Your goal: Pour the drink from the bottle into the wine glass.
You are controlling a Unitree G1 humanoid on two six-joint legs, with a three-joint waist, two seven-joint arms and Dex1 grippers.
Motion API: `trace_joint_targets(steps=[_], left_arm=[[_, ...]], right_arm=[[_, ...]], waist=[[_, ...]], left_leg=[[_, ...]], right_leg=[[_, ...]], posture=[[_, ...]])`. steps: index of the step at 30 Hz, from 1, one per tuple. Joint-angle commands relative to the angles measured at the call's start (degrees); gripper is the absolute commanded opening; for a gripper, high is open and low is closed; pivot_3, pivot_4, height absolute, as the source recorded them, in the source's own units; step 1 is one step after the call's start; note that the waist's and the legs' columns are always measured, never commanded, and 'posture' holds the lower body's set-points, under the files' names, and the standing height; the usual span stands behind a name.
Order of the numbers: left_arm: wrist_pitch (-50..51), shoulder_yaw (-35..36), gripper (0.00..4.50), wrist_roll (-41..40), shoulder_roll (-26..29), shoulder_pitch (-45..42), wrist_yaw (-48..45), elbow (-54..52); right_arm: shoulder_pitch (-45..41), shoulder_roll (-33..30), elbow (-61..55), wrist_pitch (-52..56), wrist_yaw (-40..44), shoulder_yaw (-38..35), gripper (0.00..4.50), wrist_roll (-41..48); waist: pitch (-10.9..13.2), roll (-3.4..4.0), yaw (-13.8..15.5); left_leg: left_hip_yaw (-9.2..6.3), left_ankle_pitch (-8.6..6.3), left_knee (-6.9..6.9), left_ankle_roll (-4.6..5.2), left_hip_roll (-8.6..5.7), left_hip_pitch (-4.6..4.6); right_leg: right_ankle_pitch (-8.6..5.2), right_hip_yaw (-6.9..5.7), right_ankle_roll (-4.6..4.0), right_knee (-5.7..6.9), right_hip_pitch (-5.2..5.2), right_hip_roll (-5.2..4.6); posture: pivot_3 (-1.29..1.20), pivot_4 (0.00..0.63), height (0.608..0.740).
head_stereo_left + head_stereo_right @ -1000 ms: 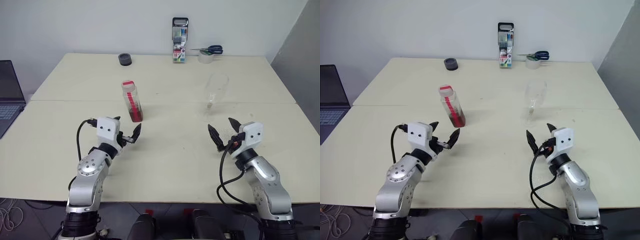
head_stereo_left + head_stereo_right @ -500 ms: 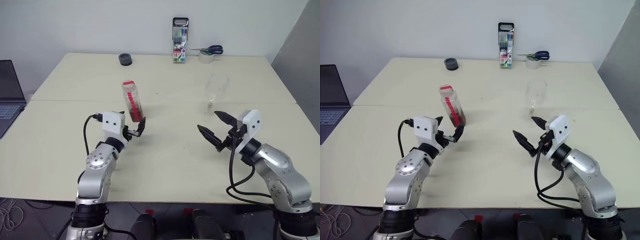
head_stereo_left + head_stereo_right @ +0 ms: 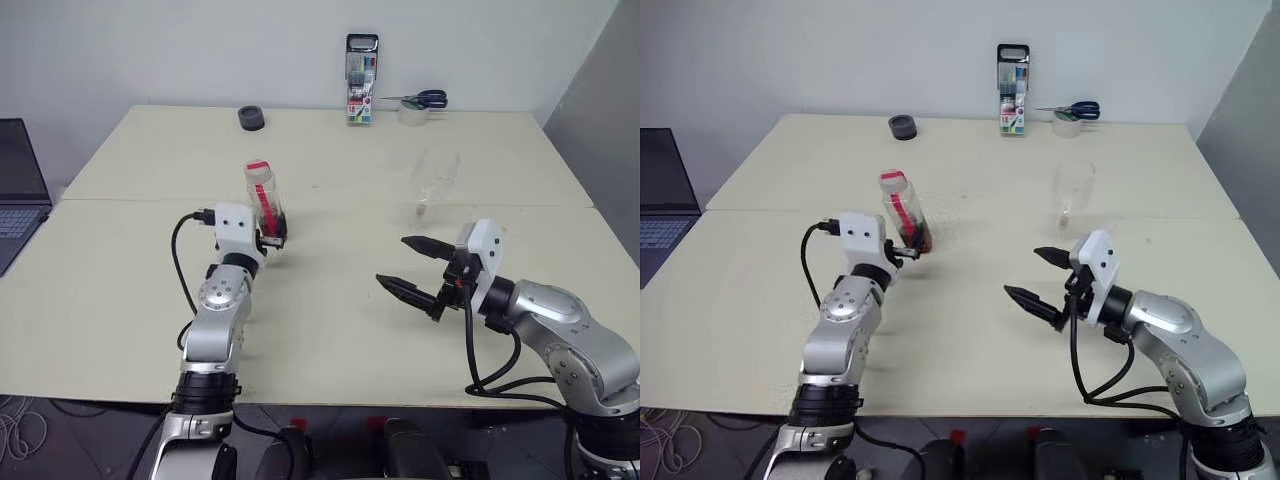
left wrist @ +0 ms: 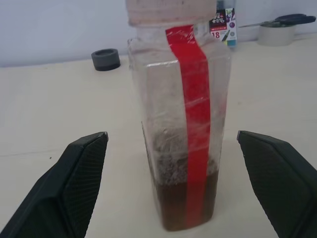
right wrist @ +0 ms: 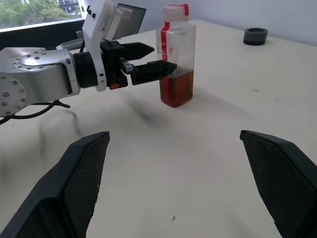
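The fingers of the left gripper don't reach the bottle's near side (image 3: 266, 205) yet, so the gripper should move toward the bottle before it closes on it.
The bottle (image 3: 262, 193) stands upright on the left half of the table, red strip facing me, with the drink (image 4: 183, 203) filling only its lowest part. My left gripper (image 3: 274, 240) is open and level with the bottle's middle. Its two fingers point toward the bottle (image 4: 183, 124) but stop just short of its near side and touch nothing. The wine glass (image 3: 433, 180) stands upright farther right and looks to hold nothing. My right gripper (image 3: 393, 261) is open in front of the glass and well clear of it. It points left toward the bottle (image 5: 176, 64) and holds nothing.
Along the far edge of the table (image 3: 330, 330) are a black roll (image 3: 251, 118), a pack of markers (image 3: 360, 80), and scissors on a tape roll (image 3: 413, 105). A laptop (image 3: 18, 190) sits off the table's left side. A seam crosses the table behind the bottle.
My left gripper has moved forward until its fingers are close to the bottle, level with its middle. My right gripper has risen, shifted left and turned to point left. Bottle and glass have not moved.
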Motion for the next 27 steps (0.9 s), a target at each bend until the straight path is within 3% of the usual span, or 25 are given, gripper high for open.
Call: trace_joint_targets(steps=[1, 27], left_arm=[[-2.2, -0.6, 4.47, 0.9, -0.4, -2.1, 0.4, 0.9], [-5.7, 1.1, 4.47, 2.5, 0.6, -10.8, 3.7, 11.8]], right_arm=[[-0.9, -0.6, -1.1, -0.7, 0.7, -1.0, 4.50, 0.9], [-9.7, 3.0, 2.5, 2.6, -1.8, -3.1, 4.50, 7.0]], waist=[[0.0, 0.00, 0.0], [0.0, -0.03, 0.0]], left_leg=[[0.00, 0.00, 0.00, 0.00, 0.00, 0.00], [-0.02, 0.01, 0.01, -0.02, -0.02, -0.07]], right_leg=[[0.00, 0.00, 0.00, 0.00, 0.00, 0.00], [0.00, -0.01, 0.00, -0.01, -0.04, -0.03]], posture=[[0.00, 0.150, 0.740], [0.00, 0.150, 0.740]])
